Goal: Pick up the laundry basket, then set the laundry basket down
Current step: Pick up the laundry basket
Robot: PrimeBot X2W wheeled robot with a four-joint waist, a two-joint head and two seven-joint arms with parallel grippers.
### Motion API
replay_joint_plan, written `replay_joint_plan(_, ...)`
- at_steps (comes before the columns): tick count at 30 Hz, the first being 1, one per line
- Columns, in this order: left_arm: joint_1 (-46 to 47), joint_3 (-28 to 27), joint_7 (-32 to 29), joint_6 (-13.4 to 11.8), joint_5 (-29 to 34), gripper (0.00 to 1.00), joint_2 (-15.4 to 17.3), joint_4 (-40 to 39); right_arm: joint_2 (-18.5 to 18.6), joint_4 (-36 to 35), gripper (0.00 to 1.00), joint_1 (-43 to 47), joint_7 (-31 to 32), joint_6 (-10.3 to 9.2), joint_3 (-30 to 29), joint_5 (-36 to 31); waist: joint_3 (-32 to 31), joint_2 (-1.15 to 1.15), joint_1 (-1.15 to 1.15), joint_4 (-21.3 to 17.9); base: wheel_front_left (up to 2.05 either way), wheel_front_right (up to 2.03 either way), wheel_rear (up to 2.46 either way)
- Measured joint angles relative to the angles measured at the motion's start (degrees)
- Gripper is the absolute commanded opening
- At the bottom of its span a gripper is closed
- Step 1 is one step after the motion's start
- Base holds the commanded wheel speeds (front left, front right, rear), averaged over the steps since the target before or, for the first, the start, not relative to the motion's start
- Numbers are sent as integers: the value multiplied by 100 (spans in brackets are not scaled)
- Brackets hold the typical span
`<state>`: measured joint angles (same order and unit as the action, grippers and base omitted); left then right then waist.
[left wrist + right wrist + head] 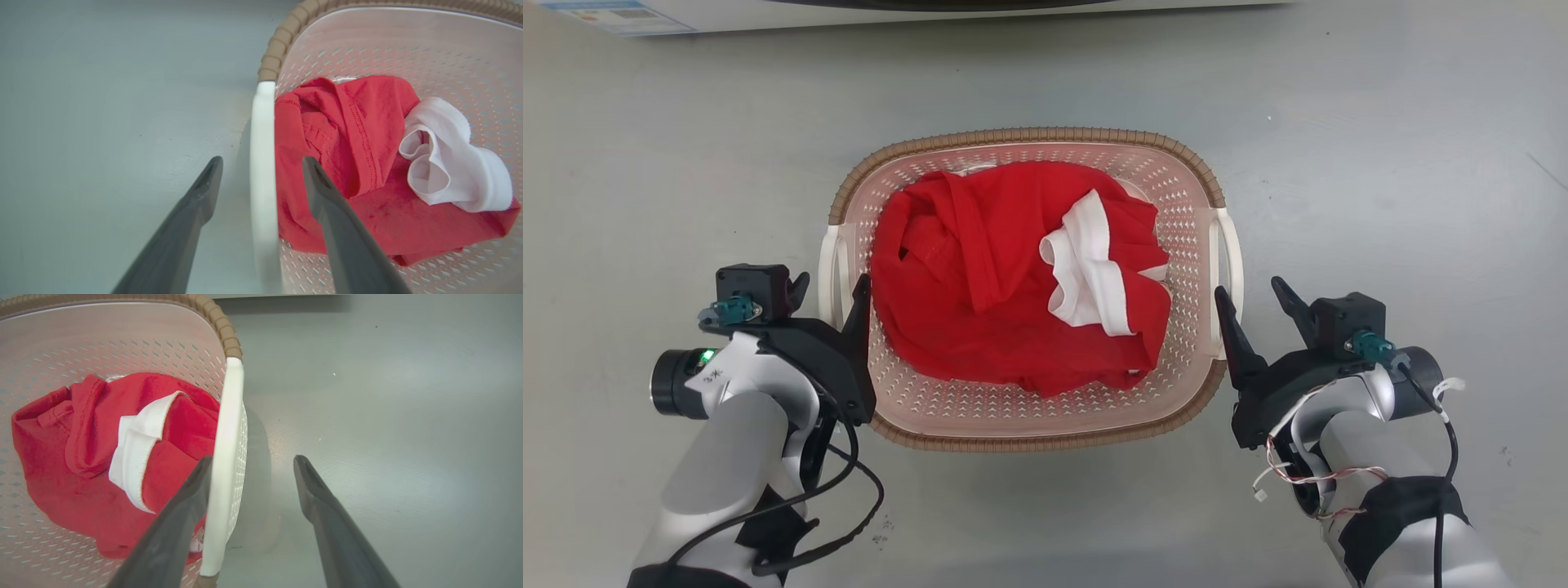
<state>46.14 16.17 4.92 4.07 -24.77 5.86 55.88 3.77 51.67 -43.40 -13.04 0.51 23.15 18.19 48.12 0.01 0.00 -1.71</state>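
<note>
I will next pick up the basket by its slim white handle (828, 275) with my left gripper, since the basket's body (978, 407) is far wider than my open fingers.
The laundry basket (1029, 135), pale pink and perforated with a brown woven-look rim, sits on the grey floor and holds a red garment (980, 269) with a white band (1086, 261). My left gripper (832, 284) is open, one finger on each side of the basket's white left handle (261, 122): the inner finger is over the red garment, the outer one over the floor. My right gripper (1248, 287) is open around the white right handle (229, 416). Its inner finger lies close against the handle inside the basket. In the wrist views, left gripper (262, 160) and right gripper (253, 458) both show wide gaps.
The white base of a washer (931, 10) with a blue label (621, 15) runs along the far edge of the head view. Bare grey floor (1380, 163) surrounds the basket. Loose cables (849, 490) hang from both forearms.
</note>
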Motion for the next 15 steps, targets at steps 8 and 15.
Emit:
replay_joint_plan(8,259,11,-188,56,-74,100,-98,401,-1,231,100,-217,144,35,348,323,83,0,0,51,0,0,0)
replay_joint_plan(15,442,-18,-264,107,-147,100,-146,672,-3,234,100,-356,241,23,643,715,131,0,0,135,0,0,0)
